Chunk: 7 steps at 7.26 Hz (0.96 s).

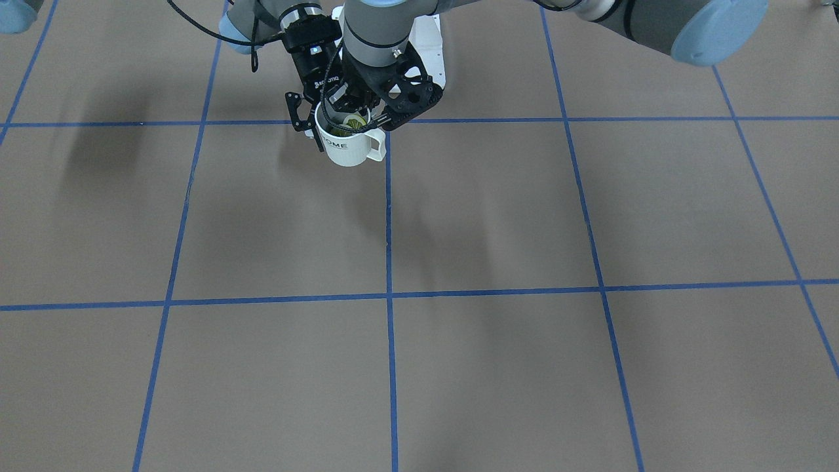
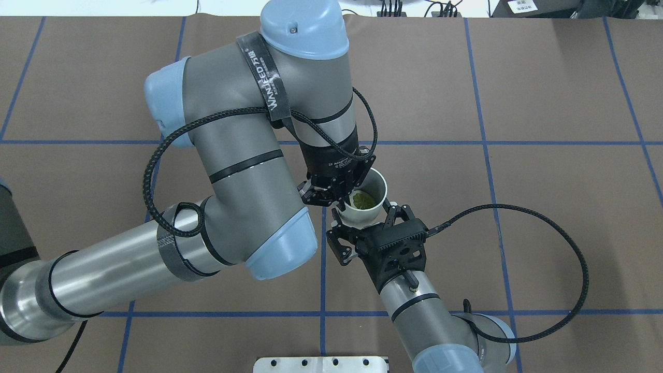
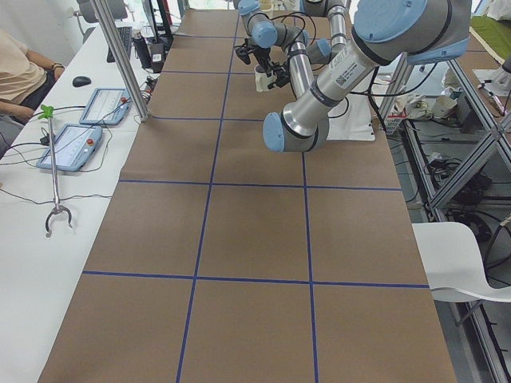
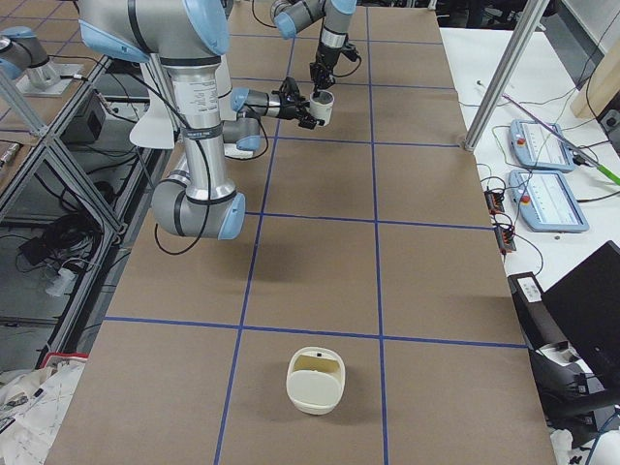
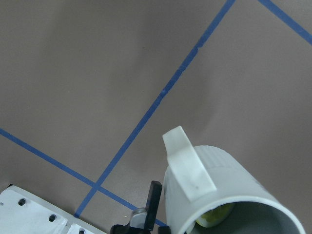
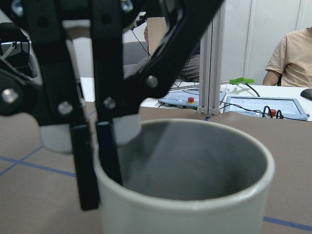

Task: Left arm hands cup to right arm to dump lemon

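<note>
My right gripper will next hold the white cup by its lower body (image 1: 344,155), so it can take over the cup and dump the lemon (image 1: 354,123).
The white cup (image 2: 374,182) with "HOME" lettering (image 1: 351,149) hangs upright above the table near the robot's base. The yellow-green lemon (image 2: 362,200) lies inside it and also shows in the front view (image 1: 354,122) and the left wrist view (image 5: 214,217). My left gripper (image 2: 342,200) is shut on the cup's rim, one finger inside and one outside, as the right wrist view (image 6: 97,161) shows. My right gripper (image 2: 364,220) is open, with its fingers close on either side of the cup's body (image 1: 341,141). The handle (image 5: 187,163) points to my left.
A white mounting plate (image 2: 321,364) lies at the table's edge by the robot's base. A cream container (image 4: 316,380) stands far off at the table's right end. The operators' side table holds tablets (image 3: 70,146). Blue tape lines (image 1: 389,295) grid the brown tabletop.
</note>
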Each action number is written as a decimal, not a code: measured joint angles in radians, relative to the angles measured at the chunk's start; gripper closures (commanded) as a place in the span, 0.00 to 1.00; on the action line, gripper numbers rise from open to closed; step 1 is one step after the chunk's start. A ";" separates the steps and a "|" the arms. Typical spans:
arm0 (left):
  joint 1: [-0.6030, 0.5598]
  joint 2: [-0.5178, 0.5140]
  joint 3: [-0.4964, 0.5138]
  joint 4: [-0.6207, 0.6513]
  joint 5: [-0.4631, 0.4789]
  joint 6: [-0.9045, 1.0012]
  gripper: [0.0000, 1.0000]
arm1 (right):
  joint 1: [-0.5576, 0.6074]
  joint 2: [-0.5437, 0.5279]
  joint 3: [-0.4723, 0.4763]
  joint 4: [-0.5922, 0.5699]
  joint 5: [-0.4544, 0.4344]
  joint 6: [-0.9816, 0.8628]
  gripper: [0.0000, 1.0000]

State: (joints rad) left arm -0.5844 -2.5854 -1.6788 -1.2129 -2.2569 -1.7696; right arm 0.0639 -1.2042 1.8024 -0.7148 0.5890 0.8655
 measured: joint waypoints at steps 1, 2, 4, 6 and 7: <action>0.003 -0.001 0.000 0.000 -0.001 0.000 1.00 | 0.000 0.000 0.000 0.000 0.000 0.002 0.48; 0.004 -0.001 0.000 -0.001 -0.002 -0.001 1.00 | 0.000 0.001 -0.001 0.000 0.000 0.004 0.68; 0.005 -0.004 -0.001 -0.001 -0.009 -0.001 0.00 | -0.001 0.000 -0.002 0.000 -0.001 0.001 0.75; 0.001 -0.005 -0.034 -0.001 -0.015 -0.001 0.00 | -0.001 -0.002 -0.008 0.000 -0.001 0.000 0.76; -0.003 -0.005 -0.049 0.000 -0.015 -0.001 0.00 | -0.001 -0.002 -0.011 0.000 -0.002 0.000 0.77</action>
State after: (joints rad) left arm -0.5874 -2.5903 -1.7283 -1.2134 -2.2720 -1.7702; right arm 0.0628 -1.2062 1.7916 -0.7148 0.5872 0.8652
